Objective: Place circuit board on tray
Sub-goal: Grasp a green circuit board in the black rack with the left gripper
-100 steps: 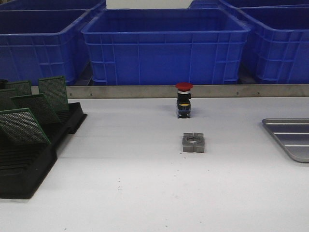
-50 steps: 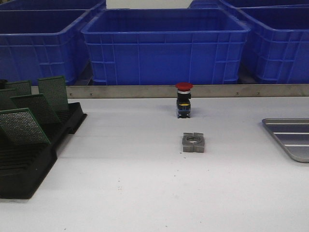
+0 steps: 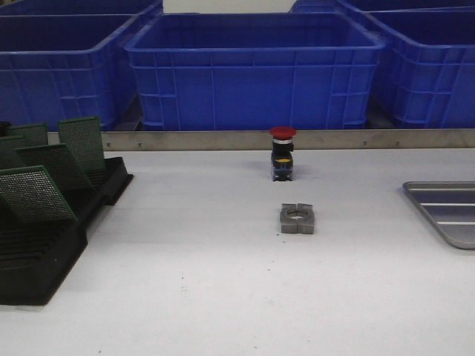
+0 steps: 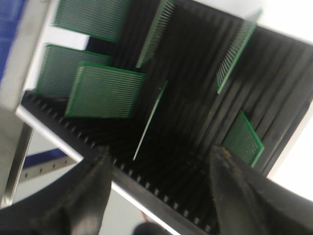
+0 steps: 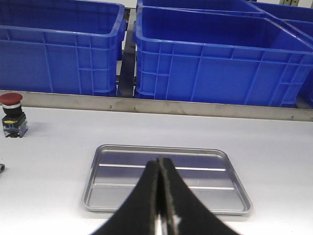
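The upright circuit board's lower end is hemmed in by the black slotted rack. My left gripper will next grab the board by its exposed top edge (image 4: 150,121).
Several green circuit boards (image 3: 33,194) stand tilted in the black slotted rack (image 3: 37,259) at the table's left. In the left wrist view my left gripper (image 4: 161,154) is open over that rack (image 4: 195,88), both fingers spread wide with nothing between them. One board (image 4: 105,90) faces the camera and another (image 4: 149,122) shows edge-on ahead of the gap. The grey metal tray (image 3: 445,215) lies at the table's right edge. My right gripper (image 5: 159,164) hangs shut and holds nothing, in front of the tray (image 5: 112,171). Neither gripper shows in the front view.
A red-capped push button (image 3: 282,154) stands at mid table, and a grey metal block with a hole (image 3: 297,219) lies in front of it. Big blue crates (image 3: 252,67) line the back behind a metal rail (image 3: 356,139). The button (image 5: 11,115) also shows left of the tray.
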Robot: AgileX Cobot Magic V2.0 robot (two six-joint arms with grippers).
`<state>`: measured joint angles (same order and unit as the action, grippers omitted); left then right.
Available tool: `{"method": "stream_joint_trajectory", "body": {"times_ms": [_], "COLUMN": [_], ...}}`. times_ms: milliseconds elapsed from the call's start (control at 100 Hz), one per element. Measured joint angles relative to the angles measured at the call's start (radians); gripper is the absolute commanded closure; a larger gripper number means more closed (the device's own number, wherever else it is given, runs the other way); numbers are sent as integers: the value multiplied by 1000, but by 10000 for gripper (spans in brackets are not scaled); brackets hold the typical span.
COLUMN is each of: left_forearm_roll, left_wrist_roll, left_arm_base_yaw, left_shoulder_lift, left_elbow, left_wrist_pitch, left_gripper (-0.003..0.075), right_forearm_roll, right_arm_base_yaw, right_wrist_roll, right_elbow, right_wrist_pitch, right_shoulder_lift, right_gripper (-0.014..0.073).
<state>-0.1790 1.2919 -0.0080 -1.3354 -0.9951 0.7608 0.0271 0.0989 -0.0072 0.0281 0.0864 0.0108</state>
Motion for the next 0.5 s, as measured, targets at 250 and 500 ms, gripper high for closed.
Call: {"method": "stream_joint_trajectory", "body": {"times_ms": [250,500], "left_forearm_roll": [19,30], "left_wrist_roll": [114,124], "left_arm_base_yaw": [0,0], "left_shoulder_lift": [-195,-322], "left_elbow": [-54,-112], "left_wrist_pitch": [-9,-49], "left_gripper": [318,318], "right_forearm_roll": [0,0], "right_arm_base_yaw": [0,0], "right_wrist_roll": [0,0], "right_elbow": [0,0], "right_wrist_pitch": [0,0], "right_shoulder_lift": [0,0], "right_gripper": [653,653]}}
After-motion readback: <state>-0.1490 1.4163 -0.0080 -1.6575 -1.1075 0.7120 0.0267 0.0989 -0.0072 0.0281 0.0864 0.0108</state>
